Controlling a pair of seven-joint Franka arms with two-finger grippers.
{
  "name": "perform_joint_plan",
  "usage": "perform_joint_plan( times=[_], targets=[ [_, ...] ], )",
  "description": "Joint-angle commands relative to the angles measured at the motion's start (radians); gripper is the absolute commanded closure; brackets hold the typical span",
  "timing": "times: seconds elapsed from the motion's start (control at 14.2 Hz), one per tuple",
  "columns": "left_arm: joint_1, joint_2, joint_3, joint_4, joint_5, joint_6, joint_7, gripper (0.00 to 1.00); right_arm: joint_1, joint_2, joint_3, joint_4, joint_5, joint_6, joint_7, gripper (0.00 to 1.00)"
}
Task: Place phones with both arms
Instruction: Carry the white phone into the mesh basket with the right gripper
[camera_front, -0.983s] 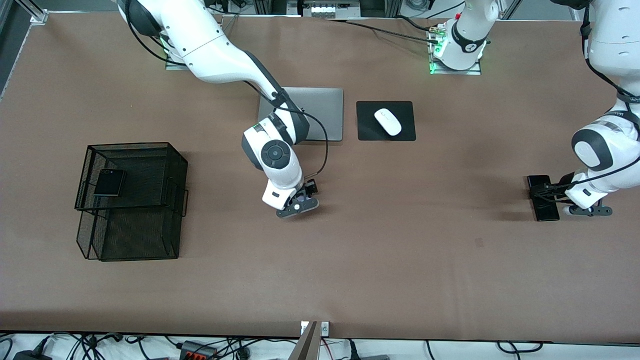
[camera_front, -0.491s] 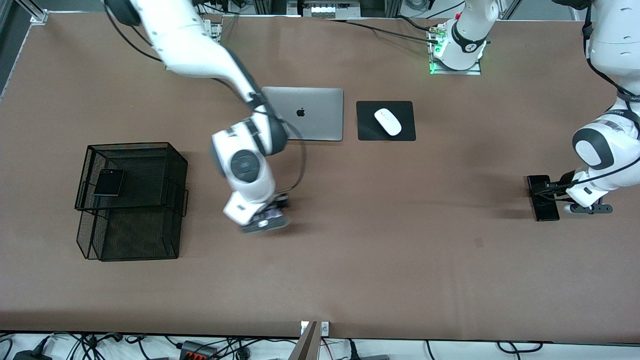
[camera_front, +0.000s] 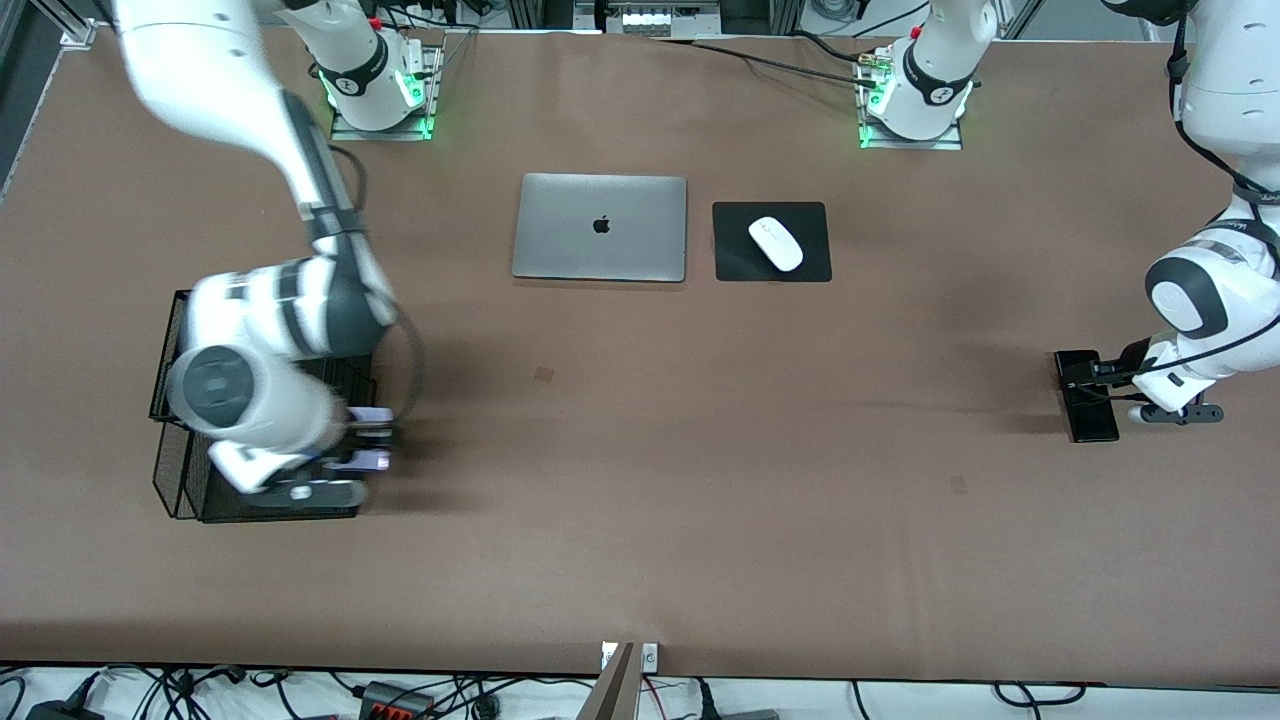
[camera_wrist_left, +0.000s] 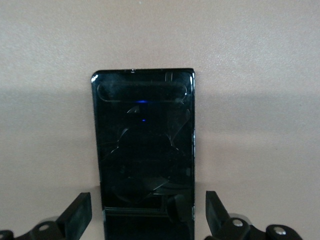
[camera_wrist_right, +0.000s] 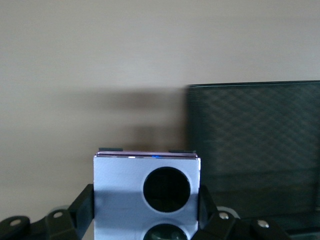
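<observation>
My left gripper should close on the slim black phone (camera_front: 1092, 425) (camera_wrist_left: 148, 210) now, because its fingers are low beside both long edges of the phone.
My right gripper (camera_front: 352, 440) is shut on the small lavender-white phone (camera_front: 372, 460) and holds it over the edge of the black mesh basket (camera_front: 170, 480) that faces the table's middle. In the right wrist view the phone (camera_wrist_right: 125, 190) sits between the gripper's (camera_wrist_right: 145, 210) fingers, two black camera circles showing. The long slim black phone (camera_front: 1092, 425) lies flat at the left arm's end of the table. My left gripper (camera_front: 1090, 385) is open and straddles it low down. In the left wrist view the gripper (camera_wrist_left: 148, 212) stands a finger (camera_wrist_left: 79, 214) off each long edge of the phone (camera_wrist_left: 142, 140). The black flip phone is hidden under the right arm.
A shut silver laptop (camera_front: 600, 228) and a white mouse (camera_front: 775, 243) on a black pad (camera_front: 730, 260) lie near the robots' bases. The basket's mesh wall (camera_wrist_right: 255, 145) stands beside the held phone in the right wrist view. Brown table (camera_front: 700, 480) spreads between the arms.
My right arm has swung from the table's middle to the basket, carrying the lavender-white phone, and now covers the flip phone. My left gripper has barely moved over the slim black phone.
</observation>
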Motion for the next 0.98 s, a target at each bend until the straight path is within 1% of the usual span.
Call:
perform_joint_plan(
  times=[0.0,0.14,0.35,0.42,0.49,0.63,0.7,0.77,0.84,0.91],
  targets=[
    [0.011,0.005,-0.01,-0.01,-0.034,0.018,0.035,0.0,-0.086,-0.011,0.023,-0.005,0.002,-0.012,-0.106,0.65],
    [0.009,0.007,-0.01,-0.01,-0.034,0.02,0.035,0.0,-0.121,-0.011,0.023,-0.005,0.002,-0.01,-0.14,0.66],
    [0.005,0.01,-0.01,-0.01,-0.034,0.03,0.035,0.0,-0.134,0.015,0.023,-0.006,0.002,0.002,-0.137,0.68],
    [0.003,0.011,-0.01,-0.01,-0.034,0.03,0.036,0.07,-0.138,0.023,0.023,-0.006,0.002,0.028,-0.139,0.68],
    [0.002,0.011,-0.01,-0.01,-0.034,0.03,0.05,0.21,-0.14,0.029,0.023,-0.008,0.002,0.057,-0.139,0.68],
    [-0.002,0.01,-0.01,-0.01,-0.034,0.026,0.055,0.53,-0.138,0.044,0.023,-0.008,-0.001,0.1,-0.143,0.68],
    [-0.008,0.008,-0.01,-0.005,-0.034,0.02,0.05,0.63,-0.138,0.049,0.023,-0.008,-0.001,0.125,-0.163,0.68],
    [-0.017,0.005,-0.008,0.001,-0.034,0.014,0.04,0.7,-0.137,0.052,0.023,-0.008,0.0,0.136,-0.175,0.68],
    [-0.026,-0.001,-0.01,0.005,-0.034,-0.024,0.033,0.75,-0.138,0.052,0.023,-0.011,0.002,0.136,-0.177,0.68],
    [-0.037,-0.007,-0.01,0.019,-0.034,-0.073,0.008,0.76,-0.138,0.052,0.023,-0.014,-0.001,0.136,-0.174,0.68]
  ],
)
